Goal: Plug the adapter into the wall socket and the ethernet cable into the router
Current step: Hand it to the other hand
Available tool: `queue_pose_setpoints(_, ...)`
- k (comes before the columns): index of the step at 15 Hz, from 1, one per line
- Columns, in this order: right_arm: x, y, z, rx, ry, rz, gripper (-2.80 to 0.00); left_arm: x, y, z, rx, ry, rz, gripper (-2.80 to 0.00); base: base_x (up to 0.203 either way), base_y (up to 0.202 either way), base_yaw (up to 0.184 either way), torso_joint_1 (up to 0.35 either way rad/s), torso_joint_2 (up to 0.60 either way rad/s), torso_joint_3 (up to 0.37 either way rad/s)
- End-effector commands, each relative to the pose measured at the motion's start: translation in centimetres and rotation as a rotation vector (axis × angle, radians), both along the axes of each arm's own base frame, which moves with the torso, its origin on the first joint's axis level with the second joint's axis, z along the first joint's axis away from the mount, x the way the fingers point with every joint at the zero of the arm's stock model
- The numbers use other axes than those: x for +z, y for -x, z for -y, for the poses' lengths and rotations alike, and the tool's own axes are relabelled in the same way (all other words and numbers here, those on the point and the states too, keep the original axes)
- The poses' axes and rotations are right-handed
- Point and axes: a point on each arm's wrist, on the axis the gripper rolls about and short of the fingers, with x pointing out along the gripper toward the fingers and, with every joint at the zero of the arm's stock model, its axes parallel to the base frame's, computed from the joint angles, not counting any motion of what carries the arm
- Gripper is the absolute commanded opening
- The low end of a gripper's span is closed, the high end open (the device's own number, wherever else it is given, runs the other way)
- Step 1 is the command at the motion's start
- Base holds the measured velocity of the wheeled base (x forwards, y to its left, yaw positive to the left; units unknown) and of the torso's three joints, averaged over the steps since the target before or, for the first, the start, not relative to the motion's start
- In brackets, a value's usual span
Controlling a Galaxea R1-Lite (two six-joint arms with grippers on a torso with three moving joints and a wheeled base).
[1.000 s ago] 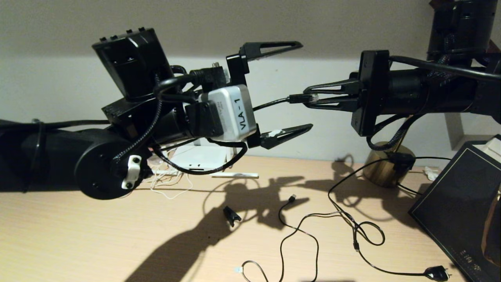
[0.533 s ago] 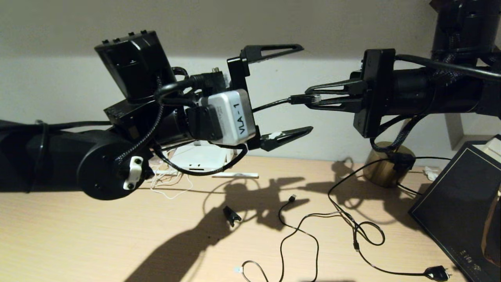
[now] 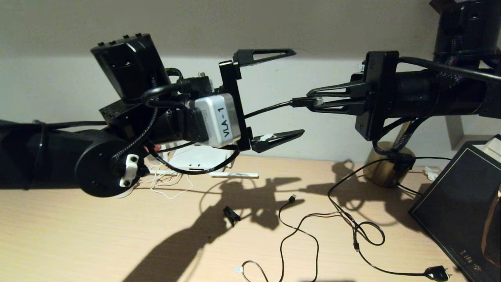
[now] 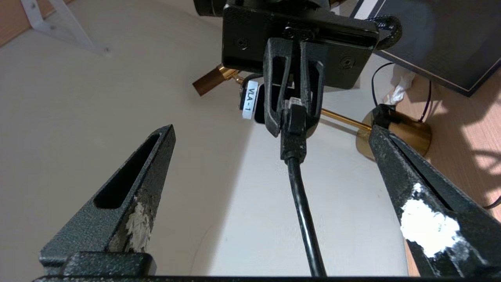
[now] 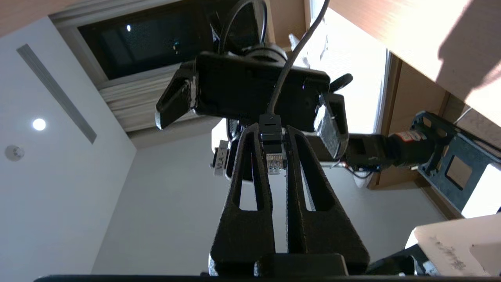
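Observation:
I will grab the black boot (image 3: pixel 298 102) with my left gripper next, so the ethernet cable's clear connector stays free to go into the router (image 3: pixel 199 156).
My right gripper (image 3: pixel 311 102) is raised above the desk and shut on the clear connector of the black ethernet cable (image 3: pixel 266 109). The connector (image 5: pixel 274 156) sits between its fingertips. My left gripper (image 3: pixel 299 92) faces it with its fingers spread wide, open and holding nothing. The cable (image 4: pixel 301 196) runs between those fingers without touching them. The white router (image 3: pixel 199 156) lies at the back of the desk, mostly hidden behind my left arm. A thin white cord (image 3: pixel 168 186) lies beside it. The adapter and the wall socket do not show.
A brass lamp base (image 3: pixel 387 164) stands at the back right. A dark flat box (image 3: pixel 458 203) lies at the right edge. A thin black USB cable (image 3: pixel 297 231), a black plug (image 3: pixel 436 273) and a small black clip (image 3: pixel 231 215) lie on the wooden desk.
My left gripper has drawn back to the left and dropped slightly, still open. My right gripper has shifted a little right and down, keeping hold of the connector.

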Motion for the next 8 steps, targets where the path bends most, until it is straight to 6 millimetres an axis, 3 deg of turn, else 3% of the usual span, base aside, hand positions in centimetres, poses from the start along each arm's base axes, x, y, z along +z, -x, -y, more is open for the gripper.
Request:
queue_pose_setpoints(1,-0.07,0.09,-0.01,0.014,-0.002,-0.009,-2.80,0.05,-0.05,-0.14,0.001,0.001,0.011,0.00,0.000,0.000,0.000,0.000,0.00,0.000)
queue_pose_setpoints(8,-0.10,0.08,-0.01,0.014,-0.002,-0.010,-2.80,-0.16,-0.14,-0.09,0.002,-0.002,0.002,0.00,0.000,0.000,0.000,0.000,0.00,0.000)
